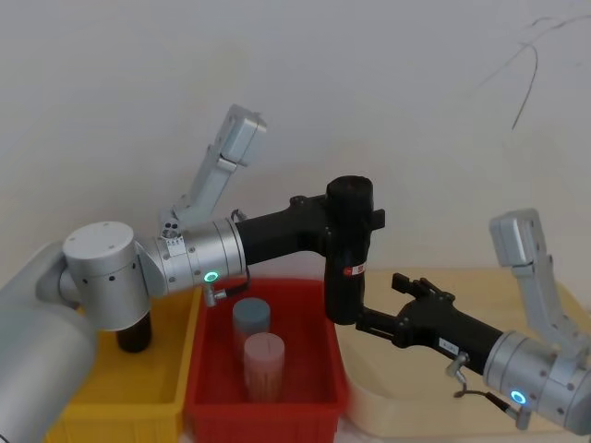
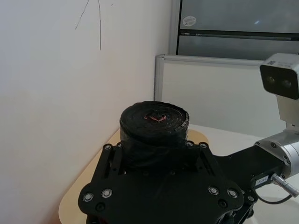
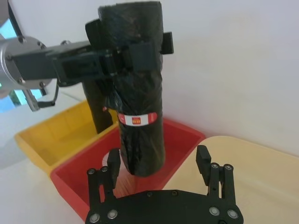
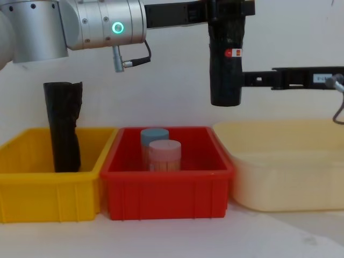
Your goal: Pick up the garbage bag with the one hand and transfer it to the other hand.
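Observation:
My right gripper is going to grab the garbage bag next by its lower part [image 4: 226,94] below the red-and-white label [image 4: 233,52], so it can take over from my left gripper.
The garbage bag [image 1: 348,249] is a glossy black roll with a red-and-white label, hanging upright above the red bin [image 1: 205,369]. My left gripper [image 1: 358,219], on the arm with the green ring, is shut on its upper part; the left wrist view shows the roll's top [image 2: 154,122] between its fingers. My right gripper [image 1: 379,300], on the arm with the blue ring, is open at the bag's lower half, below the label. In the right wrist view its fingers [image 3: 202,158] stand apart on either side of the bag's lower end [image 3: 140,140]. I cannot tell whether they touch it.
A yellow bin [image 4: 32,188] at the left holds a taller black roll [image 4: 63,129]. The red bin [image 4: 166,188] holds a blue-grey cylinder [image 4: 154,135] and a pink one [image 4: 164,153]. A beige tray [image 4: 285,172] lies at the right. A white wall stands close behind.

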